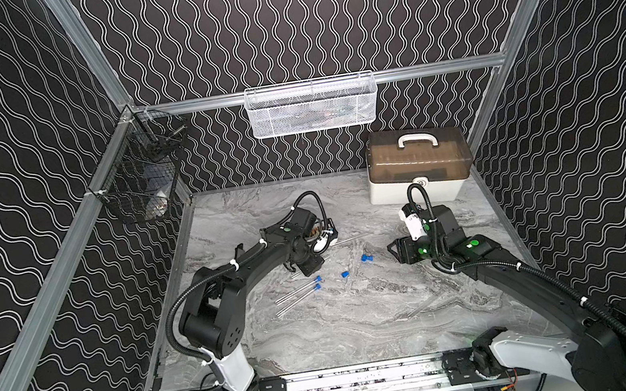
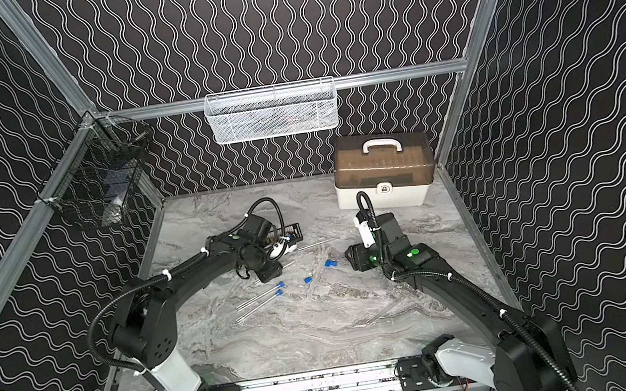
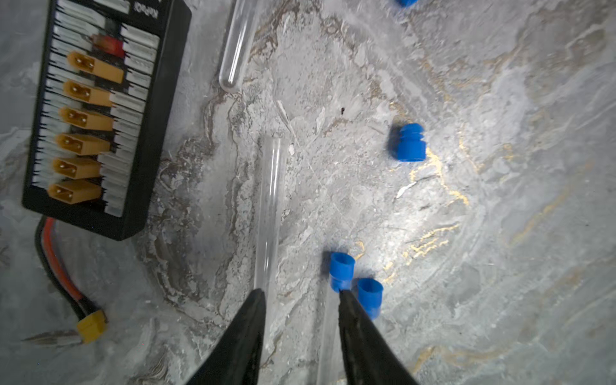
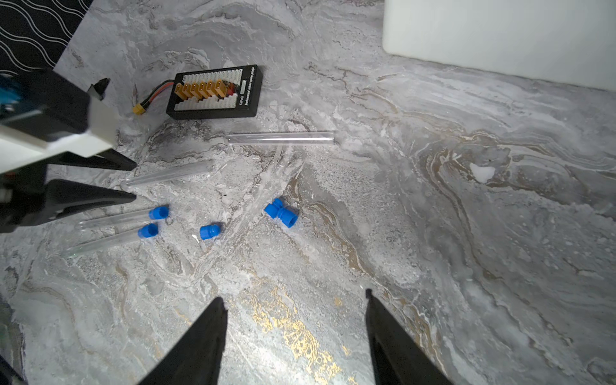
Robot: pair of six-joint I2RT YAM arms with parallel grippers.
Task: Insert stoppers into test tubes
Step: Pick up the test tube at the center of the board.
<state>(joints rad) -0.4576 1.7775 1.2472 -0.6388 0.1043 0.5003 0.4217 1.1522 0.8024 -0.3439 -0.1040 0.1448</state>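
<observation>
My left gripper grabs the empty test tube by its body next, so its opening stays free for a stopper.
Two clear test tubes lie side by side with blue stoppers (image 4: 159, 212) (image 4: 147, 230) in their mouths, also seen in a top view (image 1: 317, 279). A bare test tube (image 3: 270, 213) lies along the inner side of one finger of my left gripper (image 3: 301, 293), which hovers open over it with nothing held. Another bare test tube (image 4: 280, 137) lies near the black board. Loose stoppers (image 4: 209, 231) (image 4: 281, 213) rest on the marble table. My right gripper (image 4: 294, 298) (image 1: 393, 251) stands open and empty over bare table, right of the stoppers.
A black board with yellow connectors (image 4: 215, 91) and a red-wired plug lies beside the left gripper. A white box with a brown lid (image 1: 419, 172) stands at the back right. A white mesh basket (image 1: 310, 106) and a black wire basket (image 1: 141, 180) hang on the walls.
</observation>
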